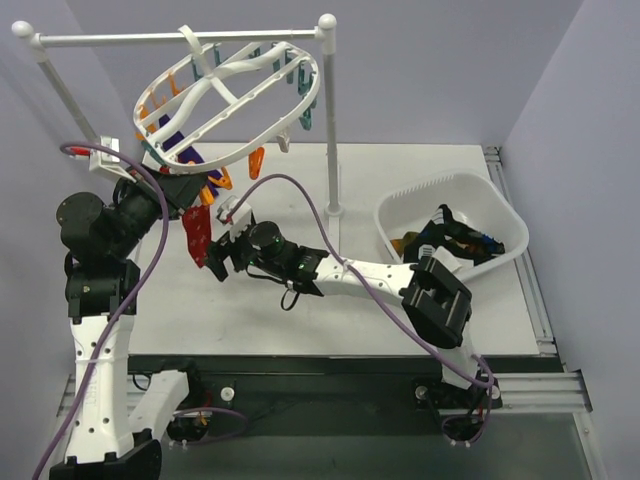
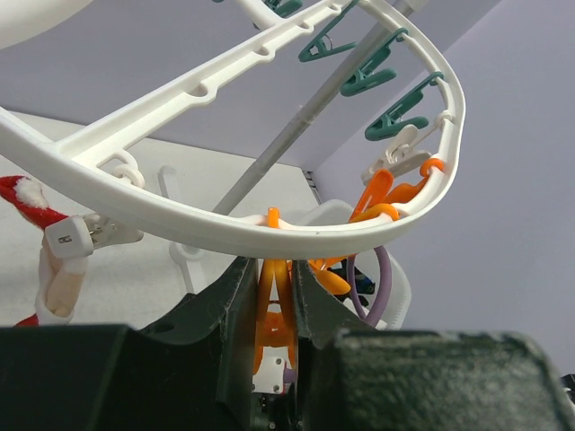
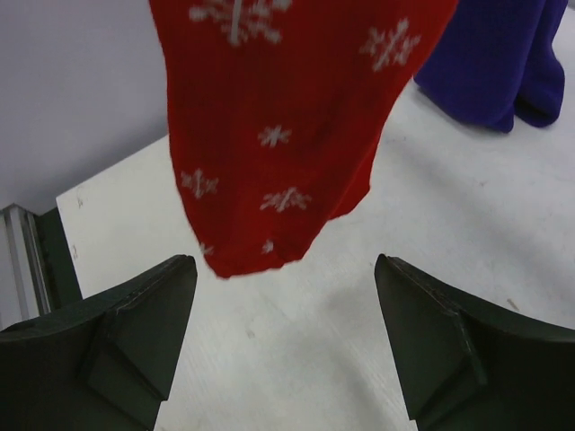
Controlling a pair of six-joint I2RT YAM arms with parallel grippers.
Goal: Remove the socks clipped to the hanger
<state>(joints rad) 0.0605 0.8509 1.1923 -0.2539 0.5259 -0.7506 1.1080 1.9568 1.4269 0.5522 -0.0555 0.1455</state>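
Note:
My right gripper should grab the sock by its hanging toe next, which leaves its clipped end free. Then it can take the red sock from the hanger.
The white oval hanger hangs tilted from the rail, orange and teal clips dangling from its ring. A red sock with white snowflakes hangs from its near left side, a purple sock behind it. My left gripper sits just under the ring, shut on an orange clip. My right gripper stands open just below the red sock's toe, touching nothing. The purple sock hangs to the right in the right wrist view.
A white basin at the right holds several dark and coloured socks. The white rail stand's pole rises between hanger and basin. Teal clips line the ring's far side. A purple cable arcs over the right arm.

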